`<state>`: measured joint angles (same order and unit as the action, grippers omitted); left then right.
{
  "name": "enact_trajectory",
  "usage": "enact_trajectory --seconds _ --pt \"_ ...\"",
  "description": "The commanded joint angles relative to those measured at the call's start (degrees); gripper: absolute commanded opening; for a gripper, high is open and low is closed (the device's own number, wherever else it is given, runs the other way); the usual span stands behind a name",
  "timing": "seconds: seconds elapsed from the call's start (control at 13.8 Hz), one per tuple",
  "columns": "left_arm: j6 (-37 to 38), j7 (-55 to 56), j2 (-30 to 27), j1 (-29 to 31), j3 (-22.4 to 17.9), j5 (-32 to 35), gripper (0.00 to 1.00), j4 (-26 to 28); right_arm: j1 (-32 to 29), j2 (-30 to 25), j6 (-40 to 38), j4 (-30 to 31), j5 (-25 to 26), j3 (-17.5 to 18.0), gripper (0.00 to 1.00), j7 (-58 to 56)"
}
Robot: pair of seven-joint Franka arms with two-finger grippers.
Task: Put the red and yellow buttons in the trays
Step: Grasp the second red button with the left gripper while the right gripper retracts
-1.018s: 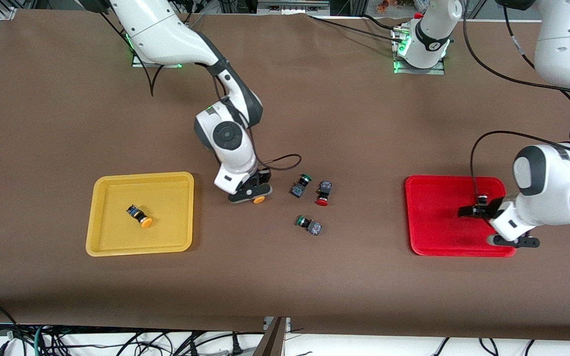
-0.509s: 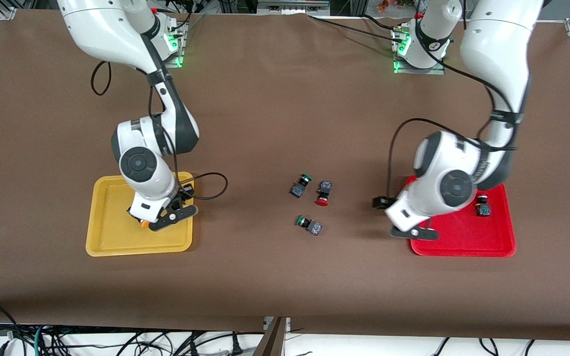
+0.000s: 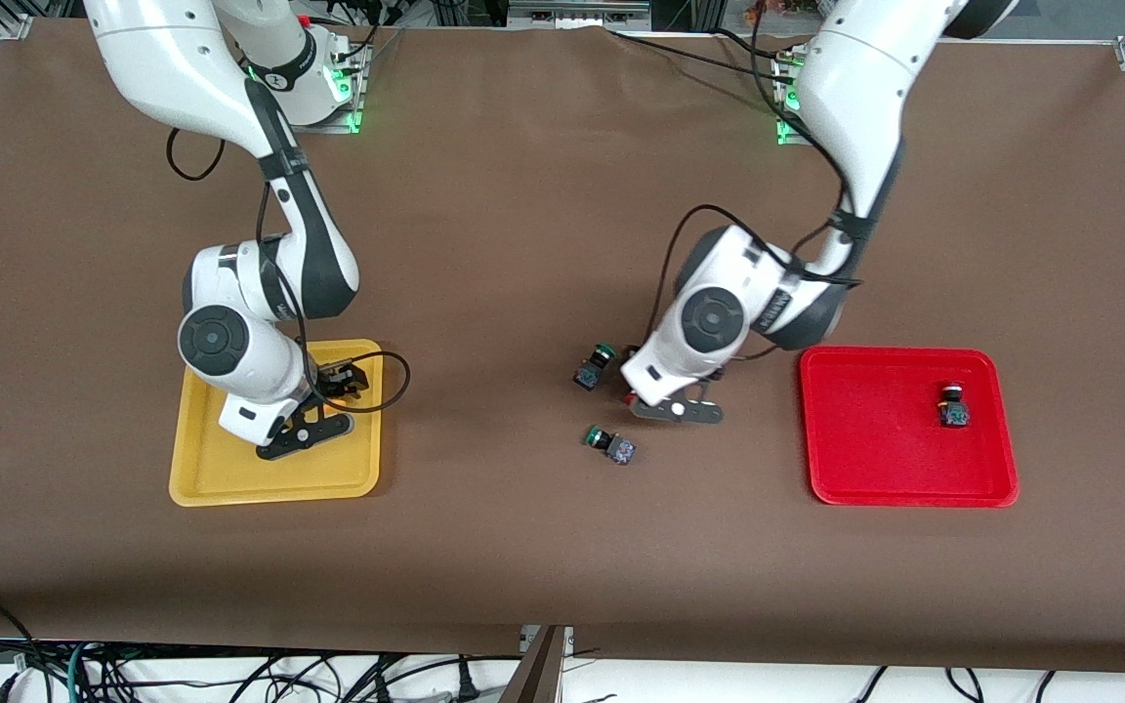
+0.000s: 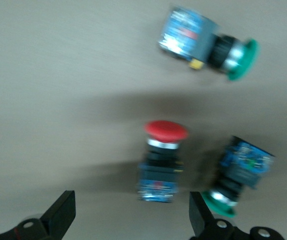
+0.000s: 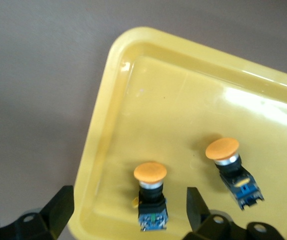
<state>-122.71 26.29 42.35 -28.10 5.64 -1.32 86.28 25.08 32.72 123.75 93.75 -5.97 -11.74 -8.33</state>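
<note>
The red button's body (image 4: 158, 180) lies beyond my left gripper's fingers, so closing now would miss. My left gripper should move down about 4 cm toward the button's body first, then close on it.
My right gripper (image 3: 306, 433) is open, low over the yellow tray (image 3: 206, 474). In the right wrist view, one orange-yellow button (image 5: 151, 197) lies in the tray (image 5: 111, 95) between the spread fingers. A second (image 5: 231, 167) lies beside it. The arm hides both in the front view. My left gripper (image 3: 680, 411) is open over the red button on the table (image 4: 162, 161), which lies below the spread fingers and shows only a red sliver (image 3: 630, 398) in front. Another red button (image 3: 953, 405) lies in the red tray (image 3: 875, 449).
Two green-capped buttons lie on the brown table by the left gripper. One (image 3: 594, 365) is farther from the camera, one (image 3: 610, 444) nearer. Both show in the left wrist view, one (image 4: 208, 45) off from the red button, the other (image 4: 239, 175) close beside it.
My right gripper carried an orange-yellow button from mid-table to the yellow tray and opened. My left gripper left a red button in the red tray and moved over the mid-table red button.
</note>
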Motion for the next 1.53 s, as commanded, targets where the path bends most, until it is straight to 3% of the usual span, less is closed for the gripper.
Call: enact_trajectory --seconds 0.0,0.22,0.44,0.58,0.87,1.09,1.24,1.45 --pt "-3.1 1.0 0.8 -2.7 -1.2 -1.2 1.0 1.3 0.4 -7.0 -3.9 1.2 -0.5 0.4 1.0 4.7" --pt "-6.9 0.8 0.8 -3.2 -1.3 -0.5 1.0 4.6 0.4 -15.7 -13.2 1.2 0.2 0.2 1.0 6.3" --pt "-7.0 0.3 0.5 -2.8 -1.3 -0.5 1.0 4.2 0.1 -25.4 -22.4 1.6 1.9 -1.2 1.0 6.3" --pt "-7.0 -0.1 0.4 -2.5 -1.3 -0.5 1.0 4.2 0.1 -28.1 -28.1 1.0 2.6 -2.3 1.0 6.3" --pt "-6.6 -1.8 0.0 -1.5 -1.3 -0.5 1.0 4.2 -0.6 -30.0 -28.7 1.8 4.8 -2.1 1.0 6.2" --pt "-6.9 -2.6 0.4 -1.6 -1.4 -0.4 1.0 4.4 -9.6 -30.0 -28.8 1.8 4.8 3.3 1.0 3.9" --pt "-6.9 -2.8 0.4 -1.6 -1.4 0.2 0.96 4.6 -16.7 -30.2 -29.0 1.8 4.9 9.2 1.0 2.2" --pt "-7.1 -3.1 0.6 -1.9 -1.4 0.6 0.9 4.7 -17.6 -29.7 -28.8 1.1 5.4 10.6 1.0 2.2"
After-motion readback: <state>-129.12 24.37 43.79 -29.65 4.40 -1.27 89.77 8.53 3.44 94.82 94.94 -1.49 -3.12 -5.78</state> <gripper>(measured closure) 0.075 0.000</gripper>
